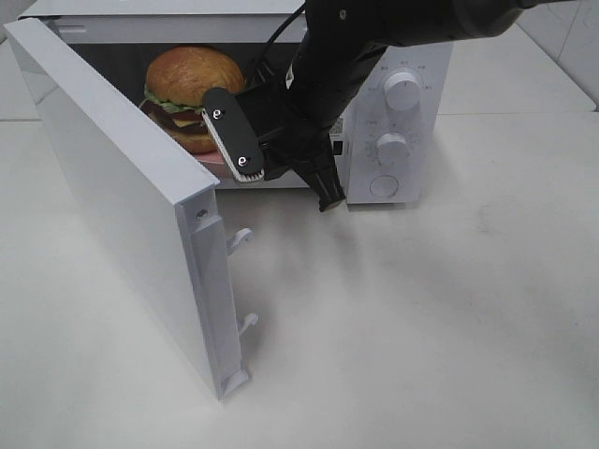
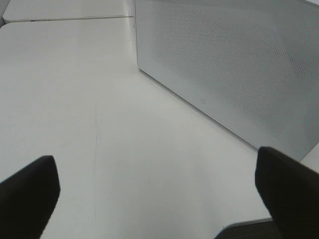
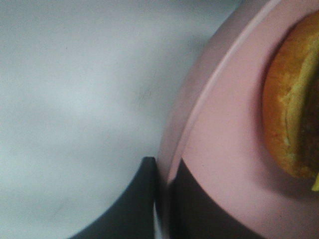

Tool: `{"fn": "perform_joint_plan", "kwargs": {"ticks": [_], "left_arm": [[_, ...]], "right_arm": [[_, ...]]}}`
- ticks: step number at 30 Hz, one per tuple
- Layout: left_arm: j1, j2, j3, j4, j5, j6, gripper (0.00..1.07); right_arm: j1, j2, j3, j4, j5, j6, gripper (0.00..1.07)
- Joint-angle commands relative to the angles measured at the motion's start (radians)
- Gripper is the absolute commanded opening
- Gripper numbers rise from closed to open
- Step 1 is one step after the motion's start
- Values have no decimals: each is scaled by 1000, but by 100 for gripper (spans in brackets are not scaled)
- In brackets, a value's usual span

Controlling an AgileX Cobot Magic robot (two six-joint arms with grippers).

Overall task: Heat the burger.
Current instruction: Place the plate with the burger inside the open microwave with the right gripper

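Note:
My right gripper needs to move the plate deeper before it lets go, because the pink plate's near rim (image 1: 215, 164) sticks out over the microwave's front edge.
The burger (image 1: 192, 84), with its golden bun, lettuce and dark filling, sits on a pink plate (image 1: 221, 162) in the mouth of the open microwave (image 1: 402, 112). My right gripper (image 1: 234, 140) reaches in from the right and is shut on the plate's near rim. In the right wrist view its fingers (image 3: 184, 204) pinch the plate's rim (image 3: 219, 129), with the burger's bun (image 3: 289, 109) just beyond. My left gripper (image 2: 157, 199) is open and empty, low over the table facing the outside of the microwave door (image 2: 234, 64). It is out of the exterior high view.
The microwave door (image 1: 112, 187) swings far out to the left, with its latch hooks (image 1: 240, 239) pointing right. Two knobs (image 1: 401, 92) and a button are on the control panel. The white table (image 1: 421, 327) stretches in front of the microwave.

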Motion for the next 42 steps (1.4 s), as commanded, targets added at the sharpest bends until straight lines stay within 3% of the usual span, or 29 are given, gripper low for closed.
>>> {"fn": "perform_joint_plan", "kwargs": {"ticks": [1, 12, 42], "left_arm": [[-2, -16, 0, -5, -14, 2, 100], [-2, -16, 0, -5, -14, 2, 100], [-2, -16, 0, -4, -14, 2, 100]], "right_arm": [[-10, 14, -49, -24, -33, 33, 0], [13, 132, -222, -69, 12, 126, 0], [13, 359, -526, -74, 20, 163, 0]]}}
